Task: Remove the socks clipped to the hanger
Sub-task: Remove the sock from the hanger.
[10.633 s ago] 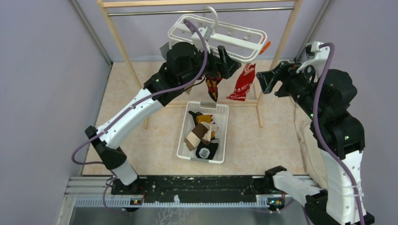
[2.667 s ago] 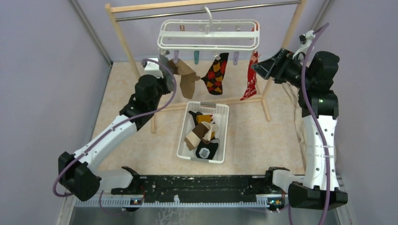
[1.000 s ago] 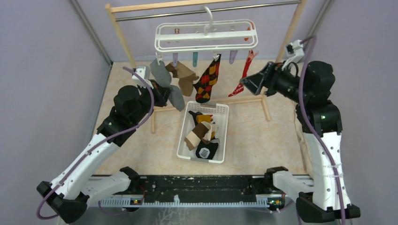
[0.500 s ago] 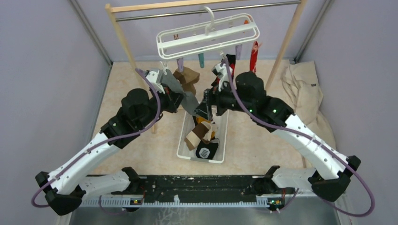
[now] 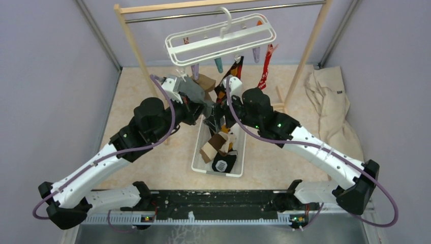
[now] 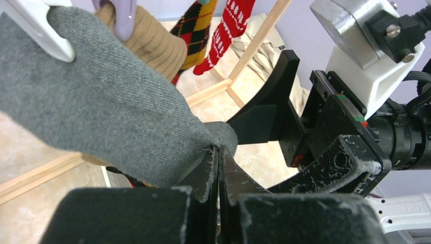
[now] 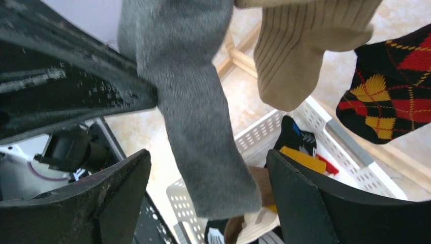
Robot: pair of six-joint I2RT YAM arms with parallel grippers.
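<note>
My right gripper is to grip the grey sock by its hanging toe (image 6: pixel 225 134), so my left gripper is free to open the white clip (image 6: pixel 35 25) and the sock can be removed.
The white hanger (image 5: pixel 221 38) hangs tilted from the rack's rod. Clipped under it are a grey sock (image 5: pixel 195 94), a tan sock (image 5: pixel 206 81), a dark argyle sock (image 5: pixel 223 89) and a red patterned sock (image 5: pixel 264 71). My left gripper (image 6: pixel 218 151) is shut on the lower edge of the grey sock (image 6: pixel 112 112), whose top sits in a white clip (image 6: pixel 35 25). My right gripper (image 7: pixel 208 193) is open, its fingers either side of the grey sock's (image 7: pixel 198 117) hanging toe without touching it. The tan sock (image 7: pixel 300 51) and the argyle sock (image 7: pixel 391 96) hang just beyond.
A white basket (image 5: pixel 203 165) with several socks in it stands on the floor below both grippers. The wooden rack (image 5: pixel 134 48) frames the hanger. A large beige cloth (image 5: pixel 330 112) lies crumpled at the right. Purple walls close in both sides.
My right arm swung from the far right to the middle and now straddles the grey sock, its jaws wide open. The left gripper shut on the grey sock as the hanger tilted.
</note>
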